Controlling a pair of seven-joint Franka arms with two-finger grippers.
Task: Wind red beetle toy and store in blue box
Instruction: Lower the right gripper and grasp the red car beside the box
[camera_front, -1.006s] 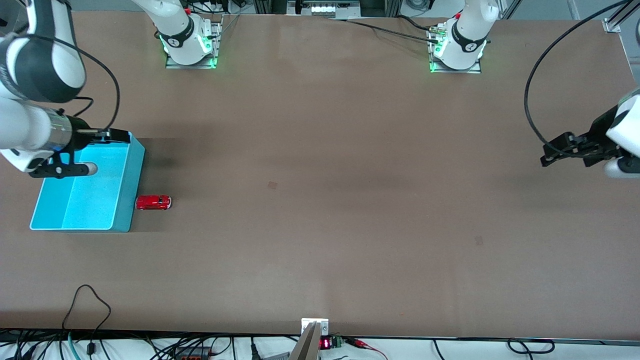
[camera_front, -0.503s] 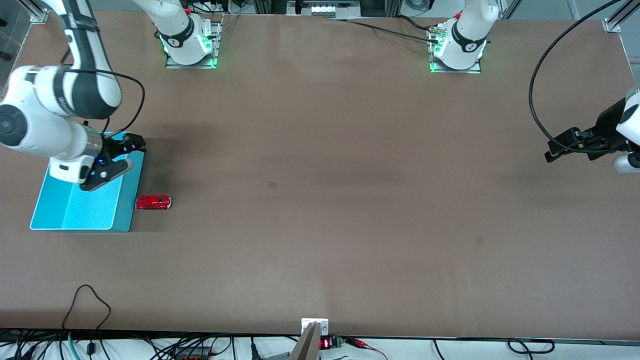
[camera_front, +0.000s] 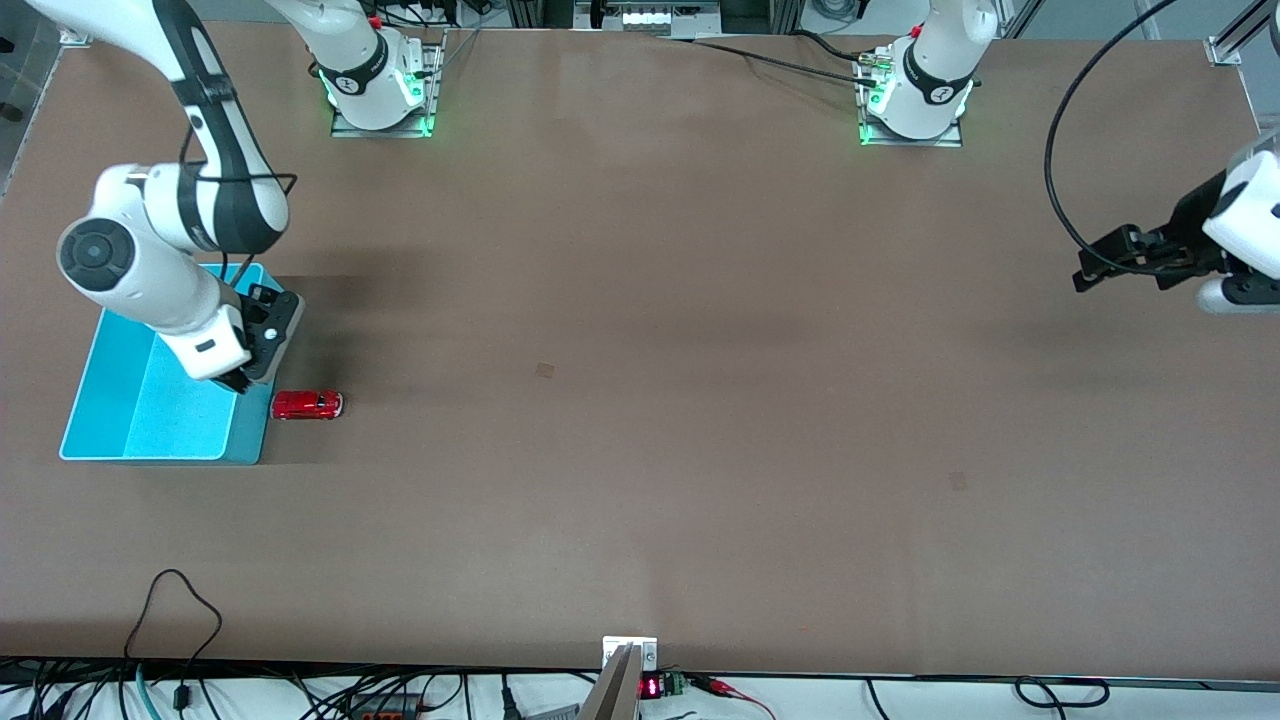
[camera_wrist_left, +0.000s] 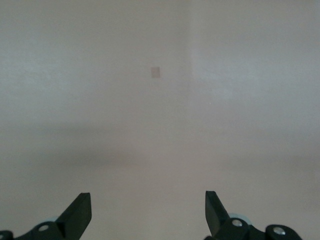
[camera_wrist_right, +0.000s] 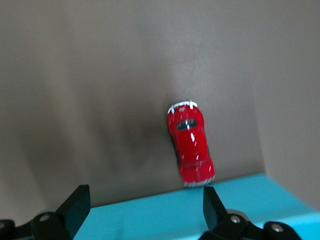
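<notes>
The red beetle toy (camera_front: 307, 405) needs to go into the blue box (camera_front: 140, 420). My right gripper should grab the toy by its two long sides next.
The red beetle toy (camera_front: 307, 405) stands on the table right beside the blue box (camera_front: 140, 420), at the box's wall toward the left arm's end. In the right wrist view the toy (camera_wrist_right: 190, 148) touches or nearly touches the box's wall (camera_wrist_right: 165, 217). My right gripper (camera_front: 248, 378) is open and empty, over the box's wall next to the toy. My left gripper (camera_front: 1085, 270) is open and empty, up in the air over bare table at the left arm's end.
The brown table (camera_front: 640, 380) is bare between the toy and the left arm. A small dark mark (camera_front: 544, 370) lies near the middle. Cables (camera_front: 170, 600) hang at the edge nearest the camera.
My right arm has swung from over the box's inside toward the toy, now pointing down over the box's wall. My left gripper shifted slightly. The toy and box have not moved.
</notes>
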